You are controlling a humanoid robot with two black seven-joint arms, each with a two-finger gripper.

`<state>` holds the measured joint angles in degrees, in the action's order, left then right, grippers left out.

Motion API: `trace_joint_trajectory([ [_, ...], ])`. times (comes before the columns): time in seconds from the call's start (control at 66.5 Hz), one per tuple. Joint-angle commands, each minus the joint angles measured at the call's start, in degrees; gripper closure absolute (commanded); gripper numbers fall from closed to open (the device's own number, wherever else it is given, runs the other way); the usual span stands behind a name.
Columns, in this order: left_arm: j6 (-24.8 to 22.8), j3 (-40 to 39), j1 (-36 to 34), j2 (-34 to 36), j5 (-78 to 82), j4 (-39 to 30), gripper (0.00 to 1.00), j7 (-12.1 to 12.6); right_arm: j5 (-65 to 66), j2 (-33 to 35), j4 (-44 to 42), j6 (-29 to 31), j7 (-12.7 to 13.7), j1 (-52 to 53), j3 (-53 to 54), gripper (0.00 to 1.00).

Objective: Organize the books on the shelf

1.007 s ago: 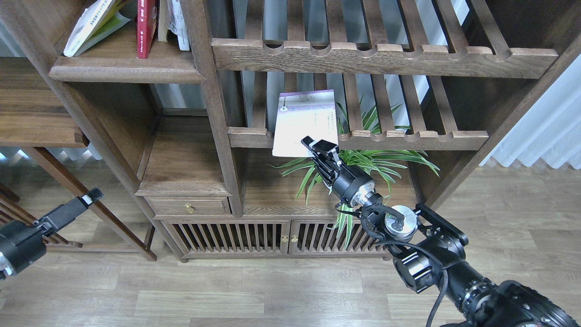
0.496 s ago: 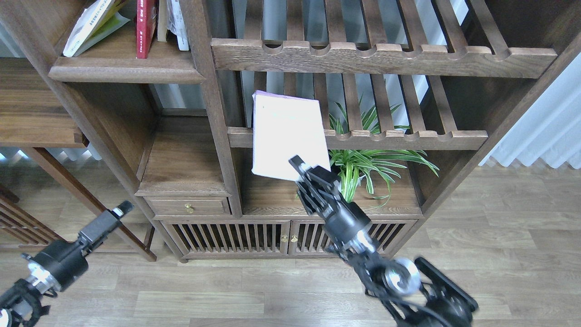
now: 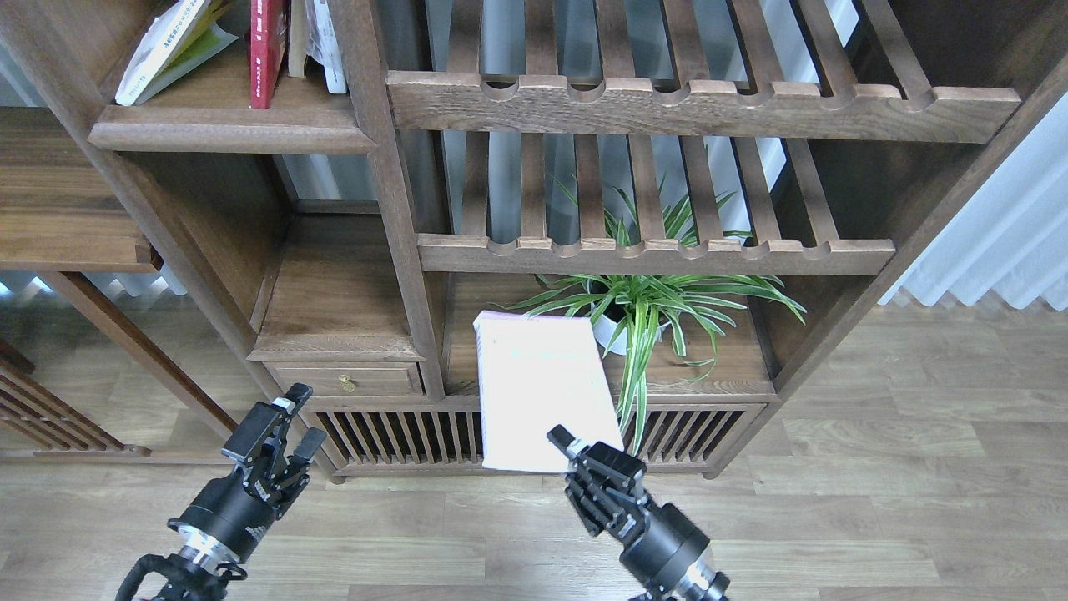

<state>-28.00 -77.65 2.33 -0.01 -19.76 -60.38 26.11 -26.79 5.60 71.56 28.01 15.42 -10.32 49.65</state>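
Note:
The pale lilac-white book in my right gripper needs to be organized, so I should next grip it by its free side edge [image 3: 482,396] with my left gripper.
My right gripper [image 3: 584,455] is shut on the lower right corner of the pale lilac-white book [image 3: 538,388] and holds it upright in front of the cabinet, low in the view. My left gripper [image 3: 279,426] is open and empty at the lower left, in front of the small drawer. The shelf [image 3: 225,125], a solid dark brown board with a rounded front edge, is at the top left. On it the dark red book [image 3: 265,50] stands upright and the yellow-green book [image 3: 171,46] leans to the right.
Two slatted racks with notched rails [image 3: 701,104] fill the upper middle and right. A potted spider plant [image 3: 642,309] stands on the cabinet top just right of the held book. A small drawer [image 3: 346,380] and slatted doors [image 3: 400,438] are below. Another book [image 3: 325,42] stands on the shelf.
My right gripper has drawn the lilac-white book off the lower slatted rack, down and toward me. My left gripper has moved right and its fingers now show apart.

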Motion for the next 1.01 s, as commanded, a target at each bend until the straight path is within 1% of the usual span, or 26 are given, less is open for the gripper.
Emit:
trace_joint_trajectory([
  [0.0,0.0,1.2,-1.4,0.0,-1.3,0.5,0.00,-7.5,0.3,-0.3,0.0,0.0,0.1,-0.1,-0.6,0.89],
  [0.075,0.0,1.5,-1.9,0.0,-1.1,1.3,0.00,-10.9,0.6,-0.4,0.0,0.0,0.3,-0.1,-0.9,0.89],
  [0.12,0.0,1.5,-2.2,0.0,-1.1,1.9,0.00,-12.0,0.6,-0.4,0.0,0.0,0.5,-0.1,-1.0,0.88],
  [0.21,0.0,0.8,-2.4,0.0,-1.2,2.9,0.00,-12.3,0.6,-0.2,-0.1,0.0,1.2,-0.2,-1.0,0.88],
  [0.27,0.0,0.3,-2.4,0.0,-1.3,2.7,0.00,-12.4,0.6,-0.1,-0.3,0.0,2.2,-0.7,-1.1,0.88],
  [0.406,0.0,1.0,-0.8,0.0,-1.2,2.9,0.00,-12.2,0.7,-0.2,-2.6,0.0,7.7,-0.4,-1.9,0.88],
  [0.451,0.0,1.5,0.2,0.0,-1.2,3.2,0.00,-12.1,0.6,-0.3,-3.6,0.0,8.8,-0.1,-2.0,0.88],
  [0.526,0.0,3.1,2.3,0.3,-0.9,2.6,0.01,-11.6,0.7,-0.2,-4.7,0.0,9.2,0.6,-2.0,0.87],
  [0.541,0.0,5.3,3.9,3.8,-0.9,2.0,0.00,-10.9,0.6,-0.2,-5.4,0.0,9.3,2.0,-2.1,0.87],
  [0.571,0.0,6.0,4.0,5.9,-1.1,1.6,0.00,-10.6,0.6,-0.2,-5.6,0.0,9.3,2.6,-2.1,0.87],
  [0.586,0.0,6.6,4.1,8.0,-1.3,0.9,0.00,-10.3,0.6,-0.2,-6.0,0.0,9.3,3.2,-2.1,0.87],
  [0.661,0.0,8.6,4.3,13.0,-1.7,-1.8,0.00,-9.1,0.4,-0.2,-7.0,0.0,9.4,5.0,-2.1,0.87],
  [0.706,0.0,10.1,4.4,16.4,-2.4,-4.0,0.00,-7.7,0.4,-0.3,-7.5,0.0,9.5,6.1,-2.2,0.87],
  [0.751,0.0,11.3,4.3,19.4,-3.7,-6.0,0.00,-5.7,0.4,-0.3,-7.9,0.0,9.7,6.7,-2.4,0.87],
  [0.766,0.0,11.8,4.3,21.1,-4.7,-6.9,0.00,-4.0,0.4,-0.4,-8.1,0.0,9.9,7.0,-2.8,0.87],
  [0.796,0.0,11.8,4.3,22.2,-5.5,-7.7,0.01,-2.5,0.4,-0.4,-8.2,0.0,9.9,7.2,-3.1,0.87],
  [0.811,0.0,12.0,4.1,23.5,-6.6,-8.4,0.01,-0.2,0.4,-0.4,-8.2,0.0,10.0,7.4,-3.6,0.87],
  [0.842,0.0,11.9,3.8,24.6,-8.0,-9.2,0.02,1.9,0.4,-0.4,-8.3,0.0,10.0,7.8,-4.0,0.86],
  [0.992,0.0,12.0,3.5,30.9,-16.1,-13.6,0.05,1.9,0.4,-0.4,-8.7,0.0,10.1,8.6,-4.6,0.86],
])
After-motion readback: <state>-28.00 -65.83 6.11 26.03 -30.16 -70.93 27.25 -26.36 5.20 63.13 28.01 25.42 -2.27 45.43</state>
